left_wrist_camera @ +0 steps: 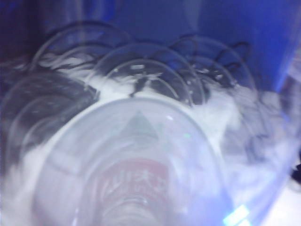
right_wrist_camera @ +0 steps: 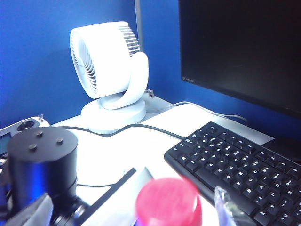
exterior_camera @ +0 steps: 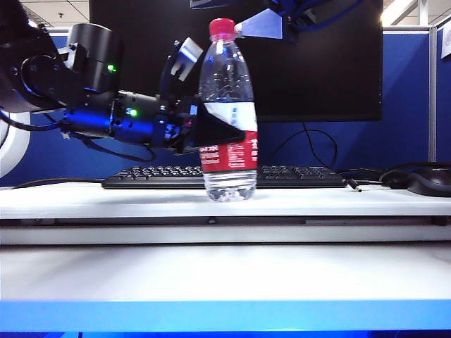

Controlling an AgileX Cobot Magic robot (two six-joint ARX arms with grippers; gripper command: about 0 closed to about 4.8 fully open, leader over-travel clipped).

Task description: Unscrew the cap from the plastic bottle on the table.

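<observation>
The red-pink cap needs to be unscrewed from the plastic bottle. My right gripper should grab the cap by its ridged side (exterior_camera: 222,31) next.
The plastic bottle (exterior_camera: 227,77) stands upright on the table (exterior_camera: 338,201), its red label low on the body and its red-pink cap (exterior_camera: 221,27) on the neck. My left gripper (exterior_camera: 204,105) reaches in from the left and is shut on the bottle's middle. In the left wrist view the blurred bottle (left_wrist_camera: 136,155) fills the picture and hides the fingers. My right gripper (exterior_camera: 271,21) hangs open at cap height, with the cap between its fingertips. The right wrist view shows the cap (right_wrist_camera: 168,202) close below, with a clear fingertip (right_wrist_camera: 228,207) beside it.
A black keyboard (exterior_camera: 296,176) lies behind the bottle, under a dark monitor (exterior_camera: 317,70). A black mouse (exterior_camera: 430,182) sits at the far right. A white desk fan (right_wrist_camera: 110,70) with its cable stands by the blue partition. The left arm's black wrist housing (right_wrist_camera: 42,160) is near the cap.
</observation>
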